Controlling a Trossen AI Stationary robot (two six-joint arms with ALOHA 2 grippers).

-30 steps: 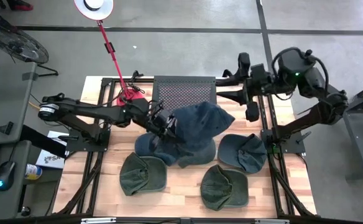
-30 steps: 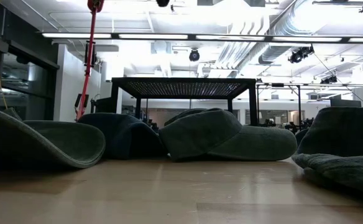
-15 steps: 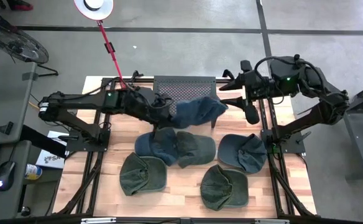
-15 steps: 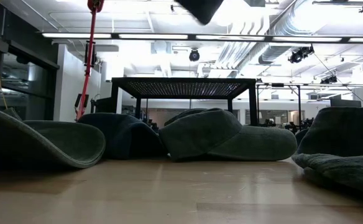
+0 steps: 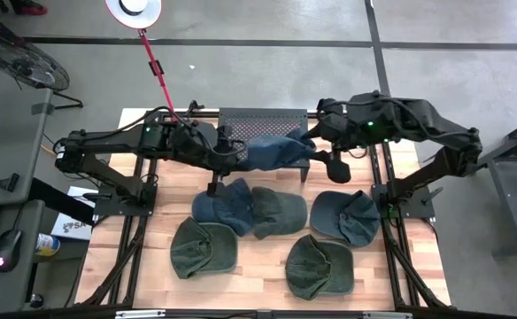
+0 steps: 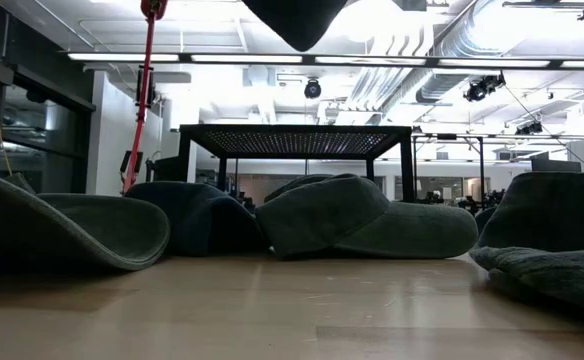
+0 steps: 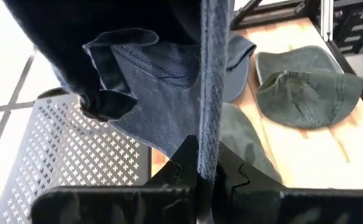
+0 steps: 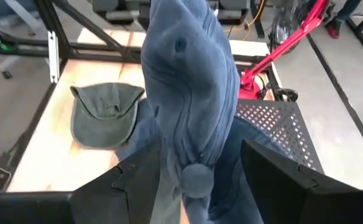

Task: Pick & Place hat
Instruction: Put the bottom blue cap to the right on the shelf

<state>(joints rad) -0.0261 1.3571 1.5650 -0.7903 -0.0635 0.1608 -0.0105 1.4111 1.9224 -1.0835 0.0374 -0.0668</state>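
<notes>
I need to grab the blue cap's top (image 8: 191, 93) by the top button (image 8: 197, 180) with my right gripper next. My right gripper should then put the blue cap on the black mesh stand.
A blue cap (image 5: 274, 152) hangs in the air over the black mesh stand (image 5: 263, 124) at the table's far side; its underside shows at the top of the low view (image 6: 297, 18). My left gripper (image 5: 233, 157) is shut on the cap's left end. My right gripper (image 5: 320, 139) is open at the cap's right end. In the right wrist view the cap's crown (image 8: 191, 93) fills the gap between its two fingers. Several more caps lie on the table nearer the front. My left gripper pinches a thin edge of the blue cap (image 7: 207, 134) between its two fingers (image 7: 180, 167), coming level from the table's left. The cap is lifted clear and hangs from that edge. My right gripper's fingers (image 8: 143, 177) stand on either side of the crown; I cannot tell whether they touch it.
A blue cap (image 5: 226, 206) and a green cap (image 5: 279, 211) lie overlapped mid-table, with green caps (image 5: 204, 246) (image 5: 319, 264) near the front and a grey-blue cap (image 5: 345, 215) at the right. A red pole (image 5: 163, 81) rises at the far left.
My left gripper has carried the blue cap from above the caps at mid-table toward the far edge, over the mesh stand. The cap has drawn narrower. My right gripper has moved toward the table's left, up to the cap's right end.
</notes>
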